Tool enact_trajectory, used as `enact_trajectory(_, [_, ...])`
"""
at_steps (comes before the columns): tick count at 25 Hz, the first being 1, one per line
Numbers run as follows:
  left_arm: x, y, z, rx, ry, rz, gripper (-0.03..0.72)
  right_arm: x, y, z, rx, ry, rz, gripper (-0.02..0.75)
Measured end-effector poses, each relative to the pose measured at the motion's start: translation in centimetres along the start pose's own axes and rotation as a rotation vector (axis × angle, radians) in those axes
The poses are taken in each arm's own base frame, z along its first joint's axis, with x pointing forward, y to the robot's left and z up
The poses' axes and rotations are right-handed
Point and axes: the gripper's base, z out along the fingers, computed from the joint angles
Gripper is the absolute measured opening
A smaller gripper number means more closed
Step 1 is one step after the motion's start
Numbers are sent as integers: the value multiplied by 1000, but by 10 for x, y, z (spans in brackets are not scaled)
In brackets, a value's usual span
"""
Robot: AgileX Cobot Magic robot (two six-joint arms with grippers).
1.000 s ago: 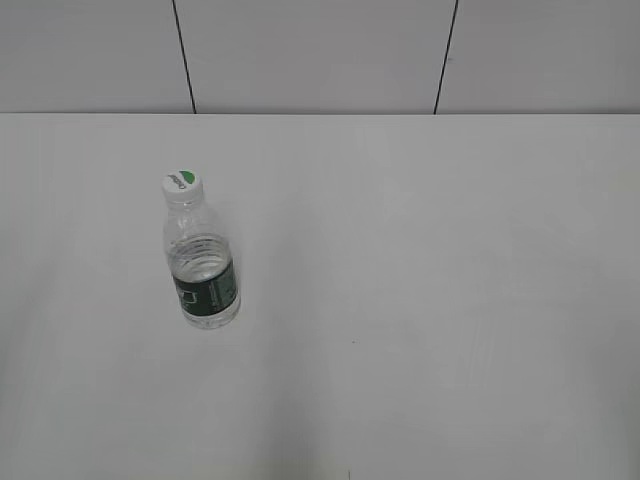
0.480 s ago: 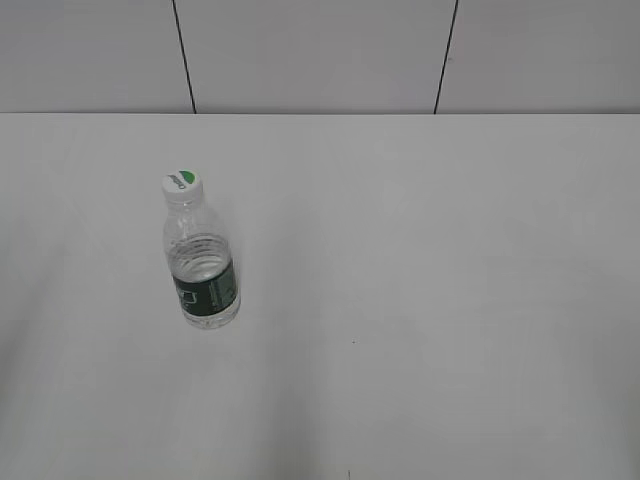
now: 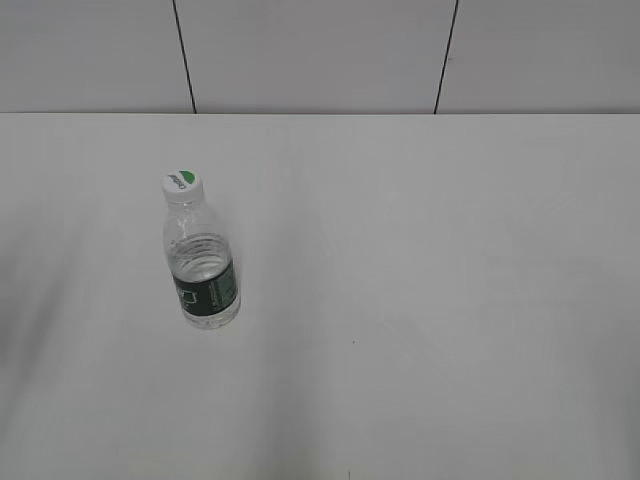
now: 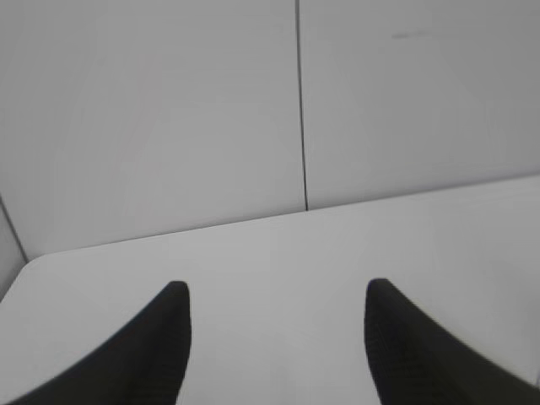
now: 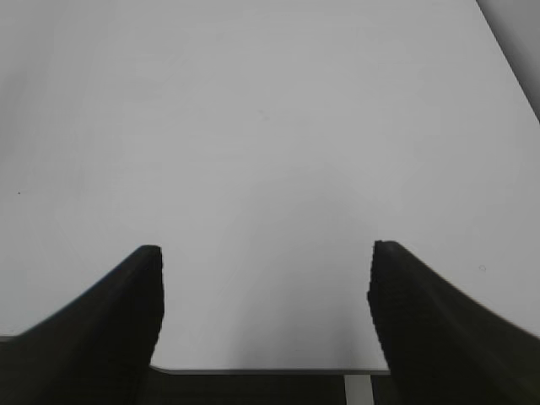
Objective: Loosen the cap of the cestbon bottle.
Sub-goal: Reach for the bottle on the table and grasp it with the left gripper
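Note:
The bottle's shoulder (image 3: 191,218) slopes in toward its neck. The robot's left gripper will next grab the bottle by its straight-sided lower body (image 3: 207,291) at the green label.
The cestbon bottle (image 3: 203,270) stands upright on the left part of the white table in the exterior view. It is clear and ribbed, with a dark green label band low on its body. Its white cap (image 3: 182,185) with a green half-moon mark sits on top. Neither gripper shows in the exterior view. My left gripper (image 4: 277,291) is open and empty in the left wrist view, over bare table. My right gripper (image 5: 266,253) is open and empty above the table's near edge. The bottle is out of both wrist views.
The white table (image 3: 420,300) runs back to a grey panelled wall (image 3: 320,50) with dark vertical seams. The table's front edge (image 5: 270,369) shows in the right wrist view. A rounded table corner (image 4: 25,266) shows in the right wrist view.

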Motion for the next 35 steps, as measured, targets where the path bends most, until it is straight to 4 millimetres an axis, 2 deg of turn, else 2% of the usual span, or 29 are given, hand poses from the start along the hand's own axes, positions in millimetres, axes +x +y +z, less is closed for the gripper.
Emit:
enact_trajectory(3, [17, -8, 17, 88, 69, 74, 402, 0, 0, 0, 0, 0, 0, 584])
enact_trajectory(10, [51, -24, 43, 251, 139, 48, 404, 0, 0, 0, 0, 0, 0, 584])
enact_trajectory(17, [88, -48, 54, 503, 180, 17, 496, 0, 0, 0, 0, 0, 0, 584])
enact_trajectory(24, [122, -64, 54, 680, 282, -34, 517, 0, 0, 0, 0, 0, 0, 584])
enact_trajectory(30, [135, -70, 73, 770, 291, -17, 559, 0, 0, 0, 0, 0, 0, 584])
enact_trajectory(35, [135, -71, 90, 793, 251, 5, 563, 0, 0, 0, 0, 0, 0, 584])
